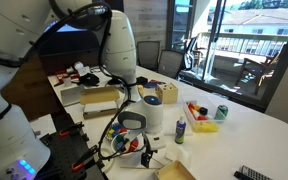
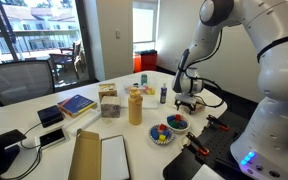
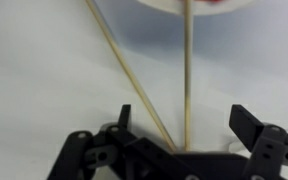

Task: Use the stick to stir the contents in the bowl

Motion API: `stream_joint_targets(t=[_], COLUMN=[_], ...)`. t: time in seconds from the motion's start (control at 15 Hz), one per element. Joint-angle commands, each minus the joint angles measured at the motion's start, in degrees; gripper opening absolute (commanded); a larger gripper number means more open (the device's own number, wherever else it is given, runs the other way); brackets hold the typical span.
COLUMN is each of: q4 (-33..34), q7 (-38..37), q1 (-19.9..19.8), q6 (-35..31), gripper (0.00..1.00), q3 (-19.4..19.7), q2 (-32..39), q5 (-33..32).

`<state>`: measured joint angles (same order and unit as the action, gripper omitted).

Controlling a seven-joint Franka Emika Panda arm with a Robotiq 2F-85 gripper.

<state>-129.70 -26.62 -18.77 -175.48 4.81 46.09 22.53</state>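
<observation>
My gripper grabs the straight stick near its end away from the white bowl next, since the stick's far length stays free to stir the contents.
The small white bowl [image 2: 152, 137] holds a heap of blue, red, yellow and green contents [image 2: 162, 132] near the table's front edge. My gripper [image 2: 187, 103] hangs low over the table just beyond the bowl. In the wrist view the gripper [image 3: 184, 118] is open, its black fingers wide apart. Two thin tan sticks [image 3: 187, 70] lie between the fingers, one straight and resting across the bowl's rim, and one slanted [image 3: 124, 65] on the white table. They touch neither finger. The bowl's rim [image 3: 164, 5] shows at the top edge. In an exterior view most of the bowl shows.
A second, darker bowl [image 2: 177, 122] of coloured bits sits beside the white one. A yellow bottle [image 2: 135, 105], a small box [image 2: 109, 100], a book [image 2: 76, 104], a blue bottle [image 1: 180, 130], a clear tray of toys [image 1: 202, 120] and a green can [image 1: 221, 112] stand around.
</observation>
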Motion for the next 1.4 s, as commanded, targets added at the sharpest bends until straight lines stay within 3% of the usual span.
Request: stream_joint_targets(t=[0.0,0.27,0.33,0.4,0.47,1.07,1.33], q4=[2.57,3.84,3.77,3.8,3.68,3.77,2.52], q7=[0.48,0.06,0.05,0.03,-0.03,-1.12,-1.76], q1=[1.01,1.32,1.37,1.47,1.71,5.66,8.89], q6=[-0.31,-0.39,-0.45,-0.64,-0.66,-0.08,0.11], gripper=[1.0,0.99,0.74,0.75,0.7,0.02,0.01], q3=[1.16,2.21,2.34,2.51,2.87,6.37,9.2], q2=[2.37,3.66,3.49,3.42,3.13,3.0,1.52], q5=[1.78,2.15,2.27,2.39,2.46,2.46,2.16])
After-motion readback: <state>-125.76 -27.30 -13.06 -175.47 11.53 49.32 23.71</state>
